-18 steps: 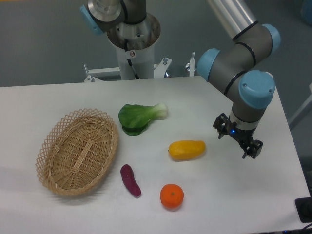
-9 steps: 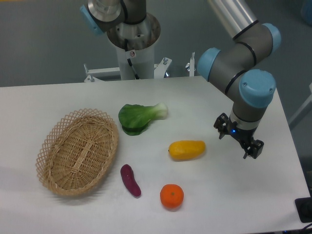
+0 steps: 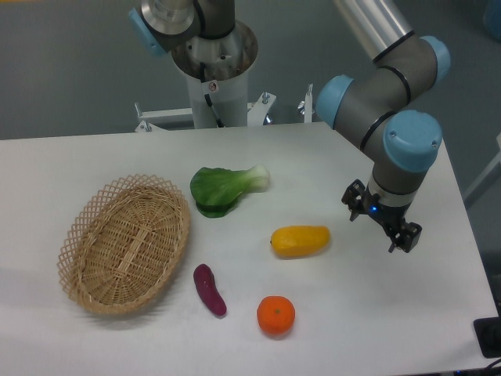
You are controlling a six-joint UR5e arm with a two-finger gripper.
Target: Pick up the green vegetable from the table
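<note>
The green vegetable has to come up from the table, so the robot's gripper will take it by its pale stalk (image 3: 256,178) next.
The green vegetable (image 3: 221,189) lies on the white table (image 3: 94,157) near its middle, dark leaves to the left and pale stalk pointing right. My gripper (image 3: 381,226) hangs over the right part of the table, well to the right of the vegetable and just right of the yellow fruit (image 3: 300,240). Its two fingers are spread apart with nothing between them.
An oval wicker basket (image 3: 125,243) stands at the left. A small purple eggplant piece (image 3: 210,290) and an orange (image 3: 275,315) lie near the front. The robot base (image 3: 213,70) stands behind the table's far edge.
</note>
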